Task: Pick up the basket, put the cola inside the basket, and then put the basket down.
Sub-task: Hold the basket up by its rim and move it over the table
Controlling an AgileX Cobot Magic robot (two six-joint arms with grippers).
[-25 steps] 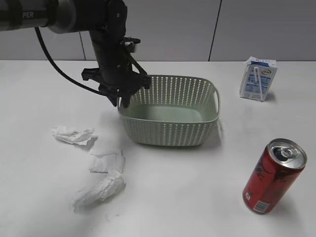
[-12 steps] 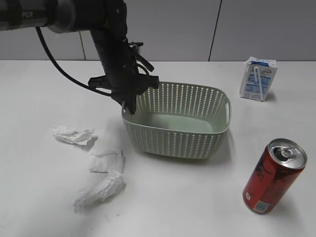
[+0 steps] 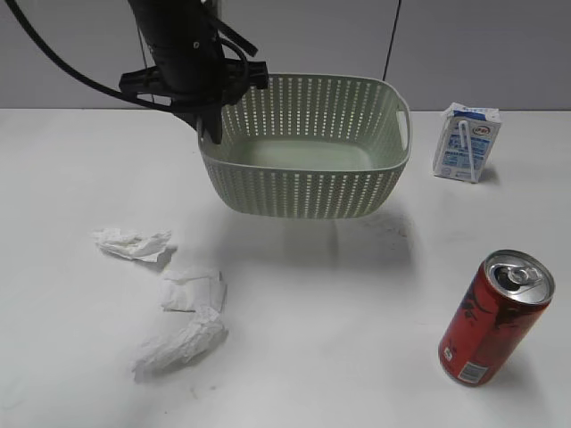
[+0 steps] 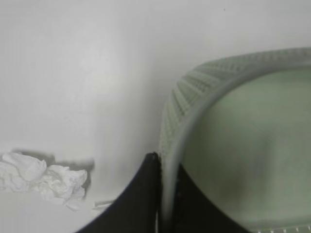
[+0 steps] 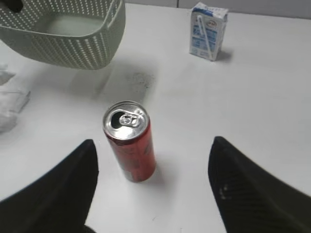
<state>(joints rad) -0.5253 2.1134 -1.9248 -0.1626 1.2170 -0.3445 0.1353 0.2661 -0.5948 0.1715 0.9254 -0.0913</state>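
Note:
The red cola can should go inside the basket (image 3: 308,160), so my right gripper will next pick up the can by its upper body below the can's rim (image 3: 507,303).
The pale green slotted basket (image 3: 308,160) hangs in the air above the table, empty, its shadow below it. My left gripper (image 3: 212,125) is shut on the basket's left rim; in the left wrist view the two fingers (image 4: 146,189) pinch the rim of the basket (image 4: 194,97) from both sides. The red cola can (image 3: 495,316) stands upright at the front right of the table. My right gripper (image 5: 153,155) is open, in front of the cola (image 5: 131,143) and not yet over it, fingers wide to either side. The right arm is out of the exterior view.
A white-and-blue drink carton (image 3: 466,141) stands at the back right, also in the right wrist view (image 5: 208,30). Crumpled white tissues (image 3: 178,303) lie front left on the white table; one shows in the left wrist view (image 4: 43,179). A grey wall closes the back.
My left gripper has lifted the basket off the table and up, tilting it slightly. The cola and carton have not moved.

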